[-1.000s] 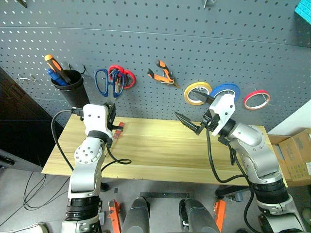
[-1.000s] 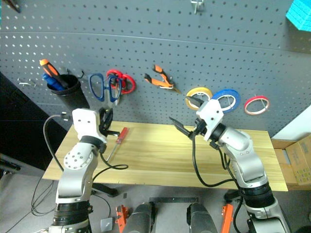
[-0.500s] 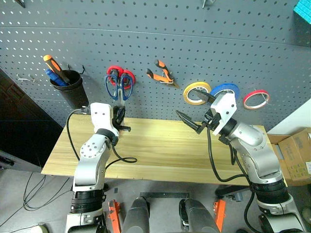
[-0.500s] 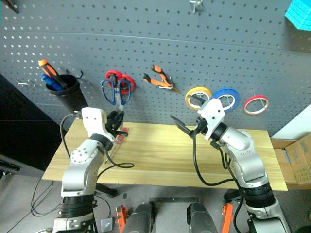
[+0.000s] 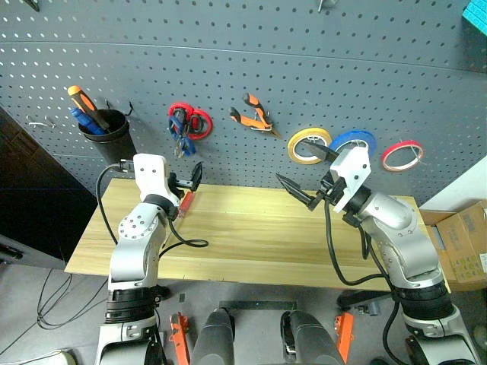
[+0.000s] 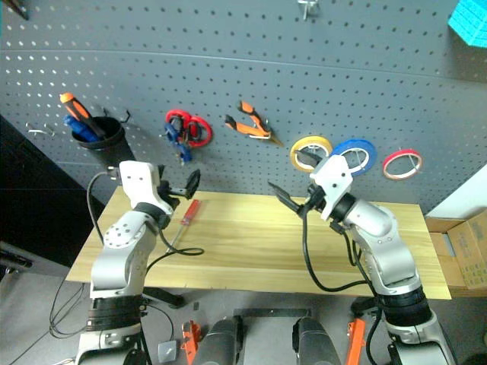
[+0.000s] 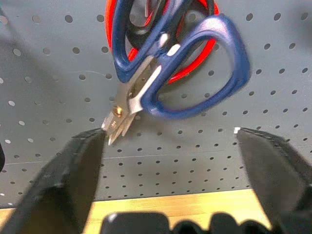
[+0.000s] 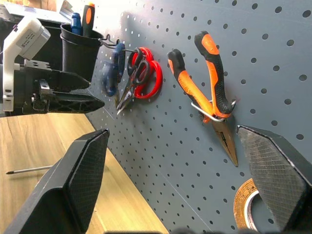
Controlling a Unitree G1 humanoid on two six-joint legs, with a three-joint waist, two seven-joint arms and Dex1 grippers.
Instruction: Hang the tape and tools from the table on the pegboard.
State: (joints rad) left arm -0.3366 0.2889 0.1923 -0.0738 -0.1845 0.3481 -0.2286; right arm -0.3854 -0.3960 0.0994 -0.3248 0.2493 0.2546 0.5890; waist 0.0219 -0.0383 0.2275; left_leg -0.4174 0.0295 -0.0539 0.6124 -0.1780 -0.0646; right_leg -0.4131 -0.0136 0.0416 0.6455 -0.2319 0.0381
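Observation:
The small screwdriver should hang on the pegboard (image 5: 251,68), so the robot's left gripper will next pinch its clear red handle (image 5: 186,201).
The dark-blue-handled scissors (image 7: 190,73) hang tilted on a pegboard (image 5: 251,68) hook, over the red-handled scissors (image 5: 195,122). My left gripper (image 5: 188,179) stands open just below and in front of them, holding nothing. A small red-handled screwdriver (image 6: 188,210) lies on the table (image 5: 251,243) under that gripper. Further right along the board hang the orange-and-black pliers (image 5: 257,114) and, at the far right, the red tape (image 5: 402,155). Over the table's middle my right gripper (image 5: 300,192) hovers open and empty, pointing left.
A black cup (image 5: 106,135) with an orange-and-black screwdriver hangs at the board's left. A yellow roll (image 5: 308,145) and a blue roll (image 5: 353,142) hang behind my right wrist. My left arm's black cable (image 5: 186,244) hangs over the table. A cardboard box (image 5: 464,243) stands at the right.
My left gripper brought the blue scissors to the hook by the red scissors, then opened and let them go. The right arm has kept still.

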